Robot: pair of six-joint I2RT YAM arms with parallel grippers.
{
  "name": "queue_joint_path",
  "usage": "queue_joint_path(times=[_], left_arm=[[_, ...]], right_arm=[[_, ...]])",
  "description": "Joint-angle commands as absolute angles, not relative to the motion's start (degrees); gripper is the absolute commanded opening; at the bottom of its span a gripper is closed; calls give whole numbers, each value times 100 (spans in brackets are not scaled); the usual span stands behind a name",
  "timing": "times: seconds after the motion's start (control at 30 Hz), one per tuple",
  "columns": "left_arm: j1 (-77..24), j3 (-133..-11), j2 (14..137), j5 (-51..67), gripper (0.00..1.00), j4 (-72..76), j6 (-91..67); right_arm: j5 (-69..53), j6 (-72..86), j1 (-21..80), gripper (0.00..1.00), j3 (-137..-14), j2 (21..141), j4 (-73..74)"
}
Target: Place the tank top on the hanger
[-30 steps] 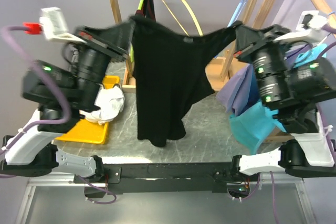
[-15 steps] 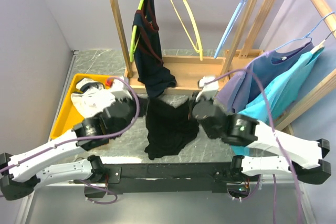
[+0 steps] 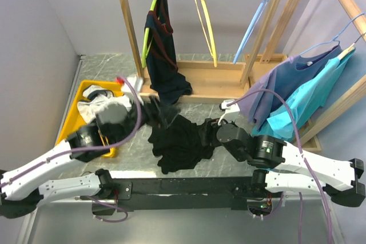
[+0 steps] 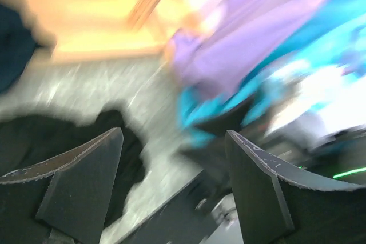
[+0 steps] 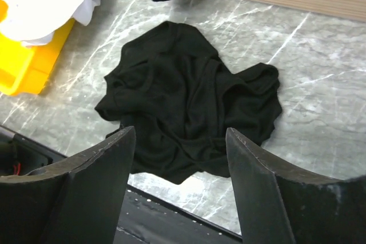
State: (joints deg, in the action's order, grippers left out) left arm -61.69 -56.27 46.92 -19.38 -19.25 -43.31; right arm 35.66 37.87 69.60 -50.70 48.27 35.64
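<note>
My left gripper should next grab the yellow hanger by its near arm, toward that arm's end (image 3: 213, 48), to hang the tank top. The hanger's far arm will stay free.
The black tank top (image 3: 180, 144) lies crumpled on the marble table, apart from both grippers. The right wrist view shows the tank top (image 5: 189, 107) whole, beyond my right gripper (image 5: 180, 132), whose jaws stand wide with nothing between them. From above, the right gripper (image 3: 210, 132) is at the garment's right edge. My left gripper (image 3: 153, 111) hovers at its upper left, blurred. In the left wrist view the left gripper (image 4: 174, 135) is open and empty, with the tank top (image 4: 57, 135) at the left. The yellow hanger (image 3: 206, 21) hangs bare on the wooden rail.
A navy garment (image 3: 163, 55) on a lime-green hanger and a light-blue hanger (image 3: 251, 24) share the rail. A yellow tray (image 3: 80, 92) holding a white cloth (image 3: 94, 104) sits at the left. Purple and turquoise tops (image 3: 297, 95) hang at the right. The rack's wooden base (image 3: 206, 81) lies behind.
A second ago both grippers held the tank top stretched up in the air. They came down, opened and let go; the top now lies in a heap on the table.
</note>
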Motion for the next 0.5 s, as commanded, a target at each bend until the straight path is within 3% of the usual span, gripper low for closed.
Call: queue_joint_path(times=[0.0, 0.23, 0.33, 0.47], left_arm=[[-6170, -7546, 5673, -1879, 78, -1485, -3473], [-6039, -11936, 8566, -4110, 73, -2768, -2708], [-5933, -13100, 9561, -4560, 72, -2874, -2251], [-5810, -13210, 10036, -5096, 72, -1962, -1373]], right_arm=[[3419, 3840, 6943, 73, -4905, 4939, 3331], [3200, 4104, 6943, 73, -4527, 5335, 3226], [3068, 4201, 6943, 73, -4351, 5423, 3112], [2866, 4280, 6952, 73, -4079, 5432, 2875]])
